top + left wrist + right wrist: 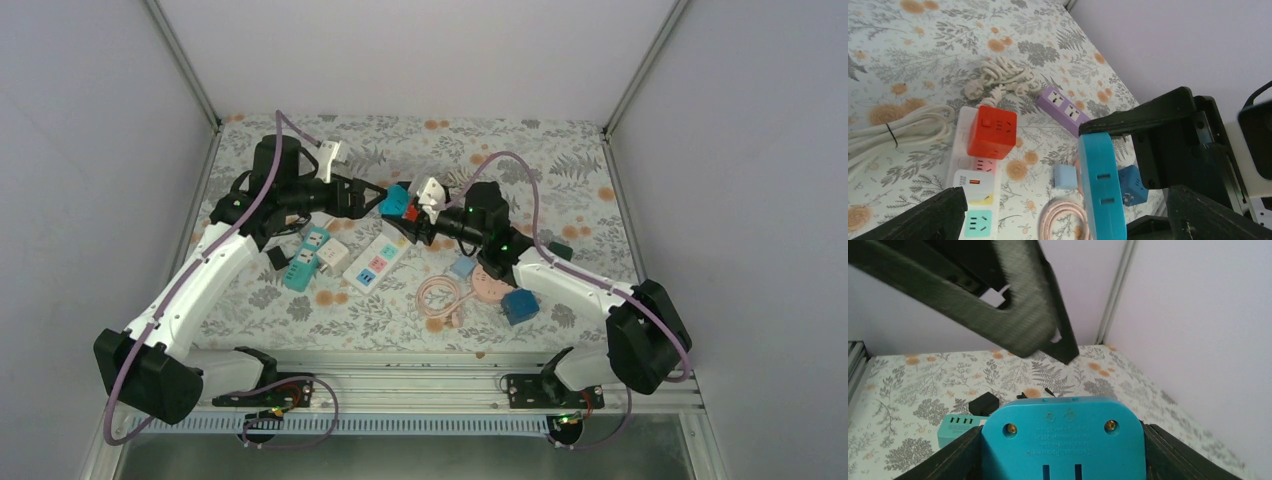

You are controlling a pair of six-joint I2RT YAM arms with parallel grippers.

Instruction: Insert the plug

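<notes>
I will grab the teal socket adapter [393, 199] [1102, 189] next with my left gripper, across its narrow width with one finger on its screwed back. The edge facing away from that gripper stays free, so I can insert the plug.
A teal socket adapter [393, 199] hangs above the table's middle. My right gripper [402, 213] is shut on it. In the right wrist view the adapter's back [1063, 432], with two slots and two screws, fills the space between my fingers [950, 455]. In the left wrist view its edge [1100, 185] shows two slots, with the right arm's black fingers above and below it. My left gripper [1066, 200] is wide open around it, not touching, and meets the right gripper from the left in the top view [372, 197]. A separate plug shows on a coiled white cable.
On the floral cloth lie a white power strip [973, 200] with a red cube [991, 131] plugged in, a purple strip [1068, 107], a coiled pink cable [440, 297], a light blue cube [462, 267], a dark blue cube [520, 305], a teal strip [305, 258] and a black adapter [984, 402].
</notes>
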